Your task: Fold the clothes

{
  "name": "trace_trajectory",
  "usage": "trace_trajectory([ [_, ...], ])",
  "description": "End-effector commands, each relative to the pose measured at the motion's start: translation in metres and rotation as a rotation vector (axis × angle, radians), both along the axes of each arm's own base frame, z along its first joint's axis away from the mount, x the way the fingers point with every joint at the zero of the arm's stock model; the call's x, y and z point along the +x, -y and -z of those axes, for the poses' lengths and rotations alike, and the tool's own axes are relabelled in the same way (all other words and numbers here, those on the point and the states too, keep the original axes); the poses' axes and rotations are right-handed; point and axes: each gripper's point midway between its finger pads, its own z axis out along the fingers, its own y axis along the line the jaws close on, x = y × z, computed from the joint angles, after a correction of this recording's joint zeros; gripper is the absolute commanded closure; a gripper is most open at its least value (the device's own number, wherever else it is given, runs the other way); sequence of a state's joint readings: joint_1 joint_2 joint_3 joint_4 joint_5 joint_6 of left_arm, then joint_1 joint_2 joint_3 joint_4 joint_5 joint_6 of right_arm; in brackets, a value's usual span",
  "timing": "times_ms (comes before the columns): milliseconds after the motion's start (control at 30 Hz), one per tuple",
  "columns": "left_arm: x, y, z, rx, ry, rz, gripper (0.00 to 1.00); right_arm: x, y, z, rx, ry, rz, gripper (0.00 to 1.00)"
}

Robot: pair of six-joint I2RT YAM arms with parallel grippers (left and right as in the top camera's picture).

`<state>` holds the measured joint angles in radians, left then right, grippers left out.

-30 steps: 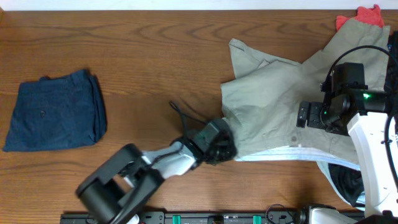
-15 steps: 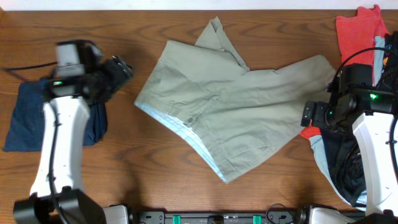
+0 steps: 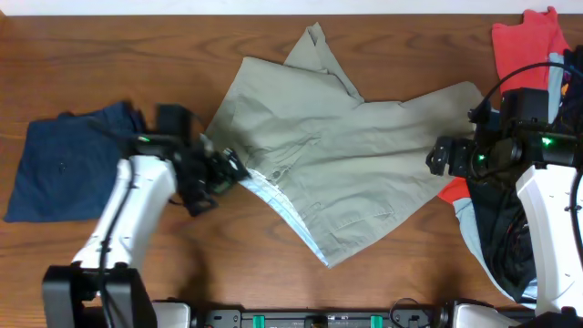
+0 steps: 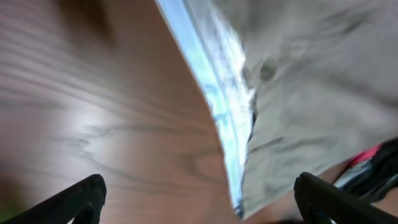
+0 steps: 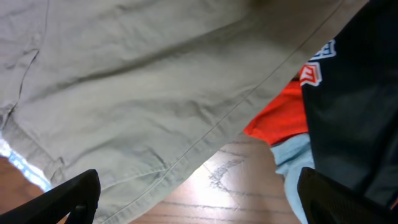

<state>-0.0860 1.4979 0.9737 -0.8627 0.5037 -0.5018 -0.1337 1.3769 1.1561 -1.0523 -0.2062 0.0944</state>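
My left gripper should next grip the waistband's near corner [image 3: 326, 260] to pull it to the left, because the khaki shorts [image 3: 364, 155] lie with their waistband slanted across the table.
The clothes, light khaki shorts [image 3: 364, 155], lie spread across the middle of the table. Their pale-lined waistband [image 3: 282, 210] runs along the lower left edge. My left gripper [image 3: 230, 169] stands open at the waistband's left end. In the left wrist view the pale waistband [image 4: 227, 112] runs between the wide-apart fingertips [image 4: 84, 194], and the left gripper [image 4: 202, 208] holds nothing. My right gripper [image 3: 437, 159] is open over the right leg's hem. In the right wrist view the khaki fabric [image 5: 137, 93] fills the left, and the right gripper [image 5: 199, 208] is empty above bare wood.
Folded navy shorts [image 3: 80, 170] lie at the far left, beside my left arm. A pile of red [image 3: 528, 36], black and light blue garments [image 5: 298, 162] lies along the right edge, under my right arm. The red garment [image 5: 280, 121] touches the khaki hem.
The left gripper let go of the shorts, which now lie spread at the centre. The arm swung out over the navy shorts, then back to the waistband's left end. The right gripper edged left.
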Motion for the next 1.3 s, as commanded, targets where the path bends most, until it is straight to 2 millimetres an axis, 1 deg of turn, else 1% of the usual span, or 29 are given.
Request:
trace_trajectory([
  [0, -0.030, 0.030, 0.028, -0.012, -0.088, 0.028, 0.02, 0.001, -0.004, -0.001, 0.022, 0.008, -0.022, 0.01],
  [100, -0.048, 0.071, 0.045, -0.073, -0.083, 0.075, 0.02, 0.000, -0.004, -0.001, 0.023, 0.005, -0.022, 0.01],
  [267, -0.068, 0.123, 0.059, -0.120, -0.064, 0.111, 0.02, -0.001, -0.004, -0.001, 0.024, 0.001, -0.022, 0.01],
  [333, -0.076, 0.140, 0.064, -0.122, -0.057, 0.126, 0.02, -0.001, -0.004, -0.001, 0.024, 0.000, -0.022, 0.01],
  [467, -0.092, 0.165, 0.078, -0.111, -0.103, 0.114, 0.02, -0.001, -0.004, -0.001, 0.024, 0.001, -0.022, 0.01],
  [500, -0.096, 0.170, 0.082, -0.110, -0.116, 0.113, 0.00, -0.001, -0.004, -0.001, 0.023, 0.000, -0.022, 0.01],
  [533, -0.099, 0.173, 0.087, -0.108, -0.123, 0.118, 0.13, -0.001, -0.004, -0.001, 0.023, 0.001, -0.021, 0.01],
  [567, -0.102, 0.176, 0.092, -0.102, -0.130, 0.129, 0.29, -0.001, -0.004, -0.001, 0.023, 0.001, -0.022, 0.01],
  [633, -0.107, 0.172, 0.101, -0.077, -0.150, 0.144, 0.81, -0.001, -0.004, -0.001, 0.023, 0.001, -0.022, 0.01],
  [667, -0.109, 0.167, 0.104, -0.061, -0.158, 0.157, 0.94, -0.001, -0.004, -0.001, 0.021, 0.000, -0.021, 0.01],
  [733, -0.113, 0.146, 0.109, -0.008, -0.200, 0.168, 0.94, -0.001, -0.002, 0.000, 0.011, -0.001, -0.018, 0.01],
  [800, -0.120, 0.114, 0.109, 0.068, -0.264, 0.161, 0.94, -0.001, 0.000, 0.000, -0.003, -0.003, -0.014, 0.01],
  [867, -0.128, 0.069, 0.106, 0.186, -0.330, 0.144, 0.94, -0.001, 0.001, 0.000, -0.004, -0.003, -0.014, 0.01],
  [900, -0.131, 0.041, 0.102, 0.265, -0.360, 0.132, 0.94, -0.001, 0.001, 0.000, -0.004, -0.003, -0.014, 0.01],
  [967, -0.134, -0.007, 0.091, 0.397, -0.396, 0.093, 0.94, 0.000, -0.002, 0.000, 0.008, 0.002, -0.019, 0.01],
  [1000, -0.134, -0.030, 0.085, 0.444, -0.408, 0.065, 0.94, 0.001, -0.006, -0.001, 0.026, 0.011, -0.036, 0.02],
  [1067, -0.131, -0.061, 0.075, 0.466, -0.411, -0.002, 0.94, 0.005, -0.021, -0.005, 0.075, 0.042, -0.099, 0.03],
  [1167, -0.121, -0.084, 0.067, 0.398, -0.383, -0.148, 0.94, 0.014, -0.046, -0.012, 0.141, 0.094, -0.178, 0.04],
  [1200, -0.117, -0.088, 0.065, 0.360, -0.371, -0.208, 0.94, 0.017, -0.056, -0.013, 0.150, 0.109, -0.208, 0.05],
  [1267, -0.107, -0.088, 0.062, 0.274, -0.336, -0.270, 0.94, 0.024, -0.073, -0.013, 0.149, 0.136, -0.265, 0.04],
])
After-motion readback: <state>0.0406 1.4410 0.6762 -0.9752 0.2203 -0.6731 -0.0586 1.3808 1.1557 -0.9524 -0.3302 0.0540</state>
